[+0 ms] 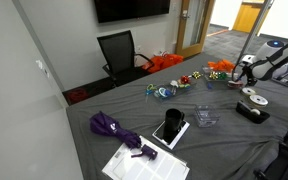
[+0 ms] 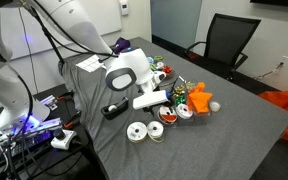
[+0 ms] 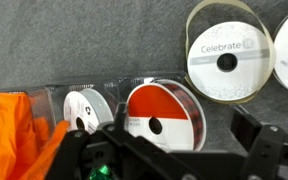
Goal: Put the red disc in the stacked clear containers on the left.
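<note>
The red disc needs to hang edge-on to go into the clear containers, so my gripper will grab it across its flat sides at the disc's near rim next.
The red disc point(image 3: 162, 113) is a red-and-white spool with a dark centre hole. In the wrist view it fills the middle, lying in a clear plastic tray. My gripper point(image 3: 170, 148) is open just above it, with one dark finger on each side and nothing held. In an exterior view the gripper point(image 2: 160, 99) hangs low over a cluster of spools, and the red disc point(image 2: 170, 116) shows just under it. The stacked clear containers point(image 1: 206, 117) stand on the grey table near the tablet, well apart from the gripper point(image 1: 246, 76).
White rings with dark centres point(image 3: 222, 55) lie just beyond the disc, and another white spool point(image 3: 83, 108) lies beside it. Orange fabric point(image 3: 14, 135) sits at the side. A tablet point(image 1: 170, 128), a purple umbrella point(image 1: 114, 128) and papers point(image 1: 144, 163) lie on the table.
</note>
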`<state>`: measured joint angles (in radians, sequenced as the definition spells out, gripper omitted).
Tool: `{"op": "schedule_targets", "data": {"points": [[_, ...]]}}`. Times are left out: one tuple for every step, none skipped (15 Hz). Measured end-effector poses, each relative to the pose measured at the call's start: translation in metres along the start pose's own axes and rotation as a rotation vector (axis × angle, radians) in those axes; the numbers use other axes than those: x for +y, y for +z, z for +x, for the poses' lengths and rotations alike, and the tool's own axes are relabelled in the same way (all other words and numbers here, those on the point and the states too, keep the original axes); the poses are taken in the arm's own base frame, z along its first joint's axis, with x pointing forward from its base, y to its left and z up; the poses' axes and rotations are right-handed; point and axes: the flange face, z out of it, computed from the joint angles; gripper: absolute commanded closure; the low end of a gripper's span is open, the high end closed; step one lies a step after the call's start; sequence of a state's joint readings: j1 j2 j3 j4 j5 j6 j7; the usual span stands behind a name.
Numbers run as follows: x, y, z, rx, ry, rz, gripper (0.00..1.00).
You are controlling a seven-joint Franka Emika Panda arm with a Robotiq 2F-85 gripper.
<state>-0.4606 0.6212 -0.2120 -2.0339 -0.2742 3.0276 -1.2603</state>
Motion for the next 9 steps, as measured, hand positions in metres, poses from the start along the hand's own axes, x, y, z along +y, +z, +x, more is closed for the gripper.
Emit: {"op": "schedule_targets", "data": {"points": [[-0.001, 0.002, -0.001, -0.002, -0.013, 0.002, 0.0], [-0.003, 0.004, -0.001, -0.004, -0.025, 0.003, 0.0], [-0.004, 0.006, -0.002, -0.006, -0.036, 0.004, 0.0], [-0.006, 0.008, -0.001, -0.007, -0.048, 0.001, 0.0], [-0.006, 0.009, 0.0, -0.005, -0.061, -0.006, 0.0], [-0.007, 0.009, 0.001, -0.003, -0.073, -0.016, 0.0], [-0.007, 0.01, 0.002, 0.0, -0.085, -0.027, 0.0], [-0.006, 0.011, 0.003, 0.003, -0.095, -0.038, 0.0], [-0.006, 0.012, 0.004, 0.005, -0.103, -0.046, 0.0]]}}
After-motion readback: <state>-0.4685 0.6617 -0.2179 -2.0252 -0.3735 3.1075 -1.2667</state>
